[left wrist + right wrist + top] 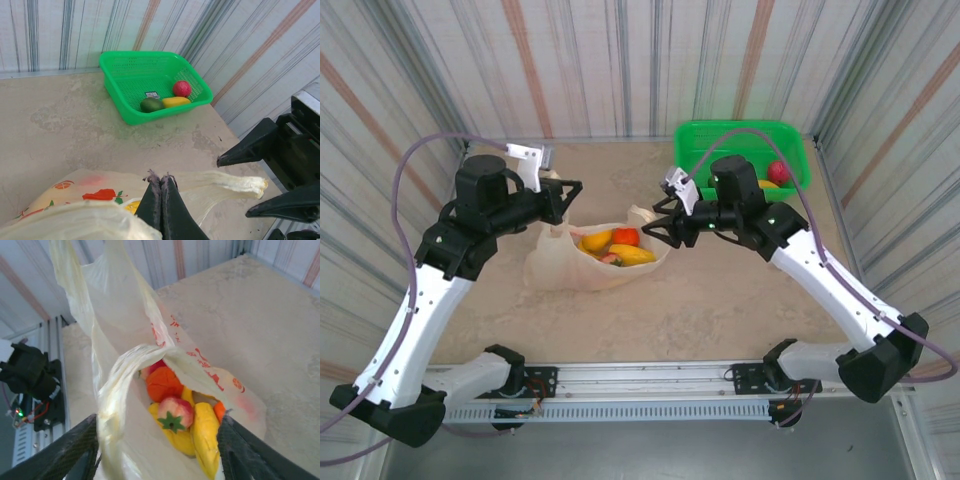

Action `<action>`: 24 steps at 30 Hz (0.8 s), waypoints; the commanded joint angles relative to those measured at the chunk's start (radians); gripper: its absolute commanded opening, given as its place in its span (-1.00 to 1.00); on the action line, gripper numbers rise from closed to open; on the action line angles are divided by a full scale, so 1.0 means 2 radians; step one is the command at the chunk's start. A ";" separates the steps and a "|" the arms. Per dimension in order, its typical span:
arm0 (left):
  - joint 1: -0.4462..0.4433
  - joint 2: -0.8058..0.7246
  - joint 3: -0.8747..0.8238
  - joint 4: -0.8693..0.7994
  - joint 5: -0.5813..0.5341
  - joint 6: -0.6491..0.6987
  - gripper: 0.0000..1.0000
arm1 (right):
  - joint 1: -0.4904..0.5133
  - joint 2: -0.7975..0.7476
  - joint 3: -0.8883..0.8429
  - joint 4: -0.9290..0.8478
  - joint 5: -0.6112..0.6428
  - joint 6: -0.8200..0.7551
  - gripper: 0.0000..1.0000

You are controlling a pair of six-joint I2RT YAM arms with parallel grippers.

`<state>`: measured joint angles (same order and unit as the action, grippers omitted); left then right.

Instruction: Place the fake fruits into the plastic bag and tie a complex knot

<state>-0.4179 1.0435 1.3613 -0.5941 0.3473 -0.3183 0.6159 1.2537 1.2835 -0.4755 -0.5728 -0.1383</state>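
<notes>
I will next grab the bag by its near handle loop with my right gripper, to lift the bag with its fruits.
The cream plastic bag (560, 265) with red-orange prints lies mid-table, mouth open toward the right. Inside it are fake fruits: an orange round (164, 382), a red piece with a green calyx (175, 414) and yellow bananas (206, 440), which also show from above (632, 255). My left gripper (568, 192) has its fingers (161, 200) pressed together on the bag's far handle, which rises taut (65, 260). My right gripper (159, 419) is open, its fingers either side of the near handle loop (117, 390) at the bag's mouth (658, 225). No knot is tied.
A green basket (790, 140) stands at the back right and holds a red fruit (181, 88), a green one (151, 105) and a yellow one (176, 102). Striped walls close in the table on three sides. The rail with the arm bases runs along the near edge (650, 380).
</notes>
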 commanded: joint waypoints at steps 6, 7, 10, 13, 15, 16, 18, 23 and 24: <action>0.008 0.021 0.047 0.004 0.000 -0.003 -0.97 | -0.023 0.012 0.070 -0.001 0.034 0.019 -1.00; 0.017 0.027 0.054 0.011 0.017 -0.013 -0.99 | -0.031 0.012 0.087 -0.004 0.048 0.029 -1.00; 0.048 0.040 0.064 0.056 0.080 -0.053 -1.00 | -0.048 0.018 0.147 -0.023 0.089 0.062 -1.00; 0.057 0.056 0.094 0.054 0.080 -0.049 -1.00 | -0.049 0.030 0.199 -0.065 0.138 0.064 -1.00; 0.062 0.064 0.108 0.055 0.079 -0.048 -1.00 | -0.050 0.037 0.218 -0.088 0.163 0.062 -1.00; 0.065 0.068 0.114 0.058 0.082 -0.050 -1.00 | -0.050 0.037 0.219 -0.092 0.174 0.061 -1.00; 0.067 0.078 0.123 0.062 0.092 -0.050 -1.00 | -0.051 0.030 0.211 -0.089 0.186 0.063 -1.00; 0.068 0.094 0.106 0.085 0.105 -0.048 -1.00 | -0.061 0.008 0.155 -0.061 0.190 0.058 -1.00; 0.068 0.096 0.098 0.091 0.110 -0.049 -1.00 | -0.066 0.006 0.145 -0.057 0.191 0.057 -1.00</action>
<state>-0.2932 1.2304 1.5703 -0.4812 0.5255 -0.4057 0.5045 1.2881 1.6207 -0.5945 -0.2268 -0.0334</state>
